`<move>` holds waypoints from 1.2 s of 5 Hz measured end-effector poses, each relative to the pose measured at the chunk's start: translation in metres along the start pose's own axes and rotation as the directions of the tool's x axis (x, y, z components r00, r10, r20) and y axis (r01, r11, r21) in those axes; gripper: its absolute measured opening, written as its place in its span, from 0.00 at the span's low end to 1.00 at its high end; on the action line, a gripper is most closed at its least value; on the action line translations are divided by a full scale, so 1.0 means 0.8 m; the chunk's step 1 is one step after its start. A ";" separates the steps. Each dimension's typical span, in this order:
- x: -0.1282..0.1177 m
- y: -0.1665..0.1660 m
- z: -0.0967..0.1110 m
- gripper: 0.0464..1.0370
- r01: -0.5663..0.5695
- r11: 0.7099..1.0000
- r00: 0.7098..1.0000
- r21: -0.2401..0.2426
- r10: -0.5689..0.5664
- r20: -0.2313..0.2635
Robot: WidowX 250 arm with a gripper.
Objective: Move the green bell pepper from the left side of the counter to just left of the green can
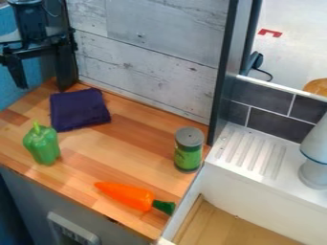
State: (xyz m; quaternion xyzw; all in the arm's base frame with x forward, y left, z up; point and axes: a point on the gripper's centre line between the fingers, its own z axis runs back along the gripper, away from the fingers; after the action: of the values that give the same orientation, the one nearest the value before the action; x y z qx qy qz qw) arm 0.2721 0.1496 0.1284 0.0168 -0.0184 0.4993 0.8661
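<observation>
My gripper should next take hold of the green bell pepper (42,145) by its top to lift it off the counter.
The black gripper (39,75) hangs at the upper left, beyond the counter's back left part. Its fingers stand wide apart, open, with nothing between them. Nearest to it lies a folded dark purple cloth (79,109) on the wooden counter (121,148). In front of the cloth, a green toy bell pepper (42,145) stands near the left front edge. An orange toy carrot (125,194) lies near the front edge, its green top pointing right. A can with a grey lid and green label (189,150) stands upright at the counter's right side.
A white sink unit (256,203) with a wooden-looking bottom and a ridged draining area (251,152) adjoins the counter on the right. A pale faucet-like fixture (315,155) stands at its right. Grey wood-look panelling (150,52) bounds the back, with a dark upright edge (223,67).
</observation>
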 end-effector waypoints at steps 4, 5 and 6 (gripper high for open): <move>-0.006 0.010 -0.019 0.97 0.093 0.995 0.996 0.031 -0.093 0.006; -0.001 0.014 -0.027 0.97 0.134 0.990 0.990 0.048 -0.136 0.046; 0.004 0.016 -0.033 0.97 0.184 0.981 0.979 0.061 -0.189 0.082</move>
State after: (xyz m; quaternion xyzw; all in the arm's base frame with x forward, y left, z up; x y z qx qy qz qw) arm 0.2631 0.1598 0.1019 0.0631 -0.0413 0.4151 0.9066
